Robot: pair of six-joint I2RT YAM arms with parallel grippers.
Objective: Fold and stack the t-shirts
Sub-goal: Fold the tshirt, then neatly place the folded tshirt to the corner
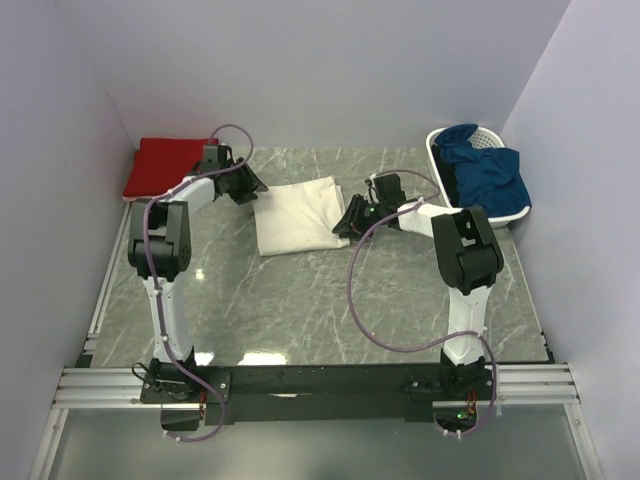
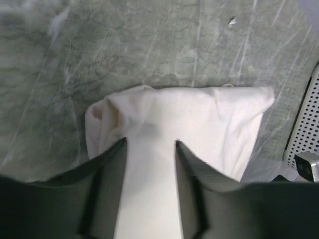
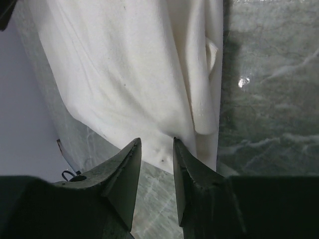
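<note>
My left gripper grabs the cream t-shirt's folded layers together at the cream t-shirt's back corner nearest the red t-shirt [image 1: 165, 165] next, to stack it there still folded.
A cream t-shirt [image 1: 298, 215] lies folded into a rough rectangle in the middle of the table. A red t-shirt [image 1: 165, 165] lies folded at the back left corner. My left gripper [image 1: 250, 186] is at the cream shirt's back left corner. In the left wrist view this gripper [image 2: 150, 144] stands open over the cream t-shirt [image 2: 199, 119], with cloth showing between its fingers. My right gripper [image 1: 348, 218] is at the shirt's right edge. In the right wrist view it [image 3: 155, 143] is open, its tips just at the hem of the cream t-shirt [image 3: 124, 64].
A white basket [image 1: 436, 142] with small round holes stands at the back right, with dark blue cloth [image 1: 485, 172] heaped in it. Its side [image 2: 305, 124] shows in the left wrist view. Pale walls close in the marbled green table [image 1: 300, 300] on three sides.
</note>
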